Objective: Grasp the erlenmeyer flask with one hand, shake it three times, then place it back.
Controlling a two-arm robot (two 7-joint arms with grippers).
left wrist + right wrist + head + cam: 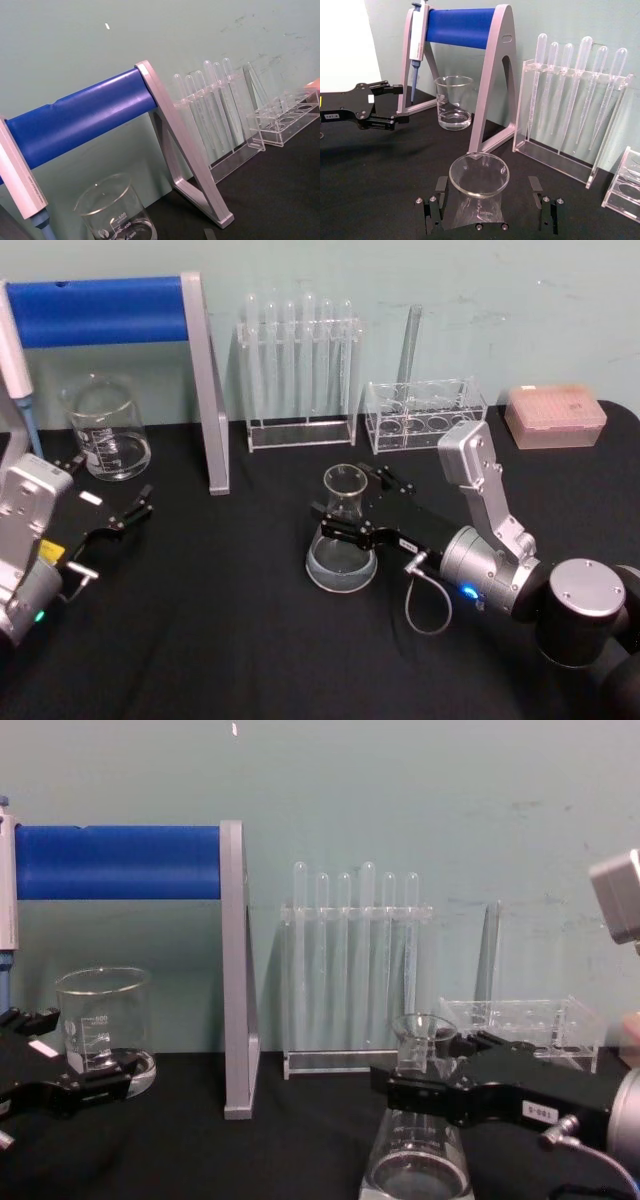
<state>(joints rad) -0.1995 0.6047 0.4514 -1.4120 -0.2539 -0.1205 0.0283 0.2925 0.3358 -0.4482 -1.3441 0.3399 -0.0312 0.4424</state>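
The erlenmeyer flask's sides slope out toward its wide base, so to shake the flask, the right gripper will next grip the flask's narrow neck (pixel 421 1057) just below the flask's rim.
The erlenmeyer flask (pixel 342 532) stands upright on the black table near the middle, with a little clear liquid in its wide base. My right gripper (pixel 358 502) reaches in from the right and is open, one finger on each side of the flask's neck. In the right wrist view the flask (pixel 479 176) sits between the two fingers (pixel 436 200), with a gap showing on either side. From the chest, the flask (pixel 415 1160) is partly hidden behind the right gripper (pixel 445 1070). My left gripper (pixel 112 520) rests open at the left, near the beaker.
A glass beaker (pixel 105 430) stands at the back left beside a grey pipette stand with a blue bar (pixel 205 390). Behind the flask are a rack of tubes (pixel 300 375), a low clear rack (pixel 425 415) and a pink tip box (pixel 555 415).
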